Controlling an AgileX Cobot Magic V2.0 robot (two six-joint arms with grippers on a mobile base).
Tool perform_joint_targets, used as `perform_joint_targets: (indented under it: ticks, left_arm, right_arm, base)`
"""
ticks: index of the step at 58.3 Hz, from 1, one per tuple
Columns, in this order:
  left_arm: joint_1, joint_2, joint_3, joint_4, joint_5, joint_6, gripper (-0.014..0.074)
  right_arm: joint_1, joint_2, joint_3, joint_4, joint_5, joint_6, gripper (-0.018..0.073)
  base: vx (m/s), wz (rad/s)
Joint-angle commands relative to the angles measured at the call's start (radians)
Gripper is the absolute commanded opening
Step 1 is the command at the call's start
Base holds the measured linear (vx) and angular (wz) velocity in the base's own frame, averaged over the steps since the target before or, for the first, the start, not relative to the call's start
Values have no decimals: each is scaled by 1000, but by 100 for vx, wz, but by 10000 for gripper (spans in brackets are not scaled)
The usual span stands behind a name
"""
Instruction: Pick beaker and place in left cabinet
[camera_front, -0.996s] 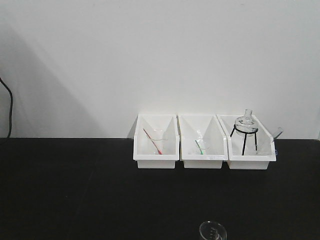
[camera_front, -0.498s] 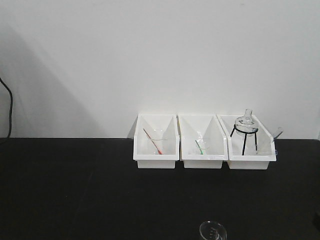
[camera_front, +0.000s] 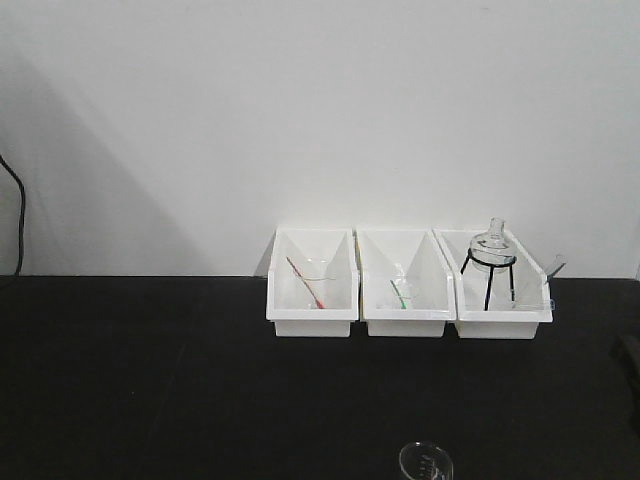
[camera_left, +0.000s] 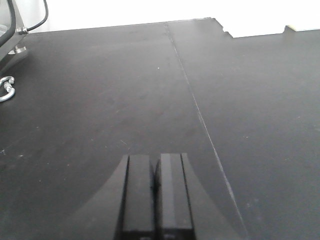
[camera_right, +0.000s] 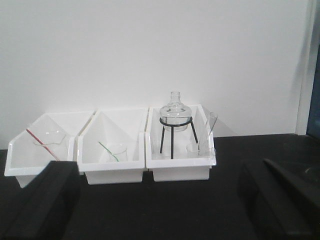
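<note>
Next, my right gripper will grab the beaker by its round glass side (camera_front: 430, 468), leaving its opening (camera_front: 424, 451) free, to place it in the left cabinet.
A clear glass beaker (camera_front: 425, 464) stands on the black table at the bottom edge of the front view, partly cut off. The left white bin (camera_front: 312, 290) holds a small glass and a red rod; it also shows in the right wrist view (camera_right: 30, 160). My left gripper (camera_left: 155, 192) is shut and empty, low over bare black table. My right gripper (camera_right: 160, 210) is open wide and empty, facing the bins from a distance. The beaker on the table is out of both wrist views.
The middle bin (camera_front: 405, 290) holds a glass and a green rod. The right bin (camera_front: 500, 290) holds a round flask on a black tripod and small glassware. A dark part of the right arm (camera_front: 629, 360) shows at the right edge. A white wall stands behind.
A dark part of the right arm has come into the front view at the right edge. The beaker and bins have not moved.
</note>
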Motion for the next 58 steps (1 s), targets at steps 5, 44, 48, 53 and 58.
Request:
perform_joint_targets:
  ticks: [5, 44, 48, 53, 58]
  left_arm:
    - [1, -11, -12, 0, -75, -4, 4]
    - [1, -11, -12, 0, -75, -4, 4]
    - [1, -11, -12, 0, -75, -4, 4]
    - [1, -11, -12, 0, -75, -4, 4]
    - [1, -11, -12, 0, -75, -4, 4]
  right_arm:
    - [-7, 96, -34, -215, -315, 5, 685]
    - [-7, 895, -11, -581, -898, 75, 585]
    - [-7, 932, -11, -593, -940, 51, 585]
    - [-7, 966, -14, -608, -940, 48, 585]
    - [-7, 990, -15, -614, -940, 24, 585]
  base:
    - [0, 0]
    - [0, 0]
    - [0, 0]
    - [0, 0]
    - [0, 0]
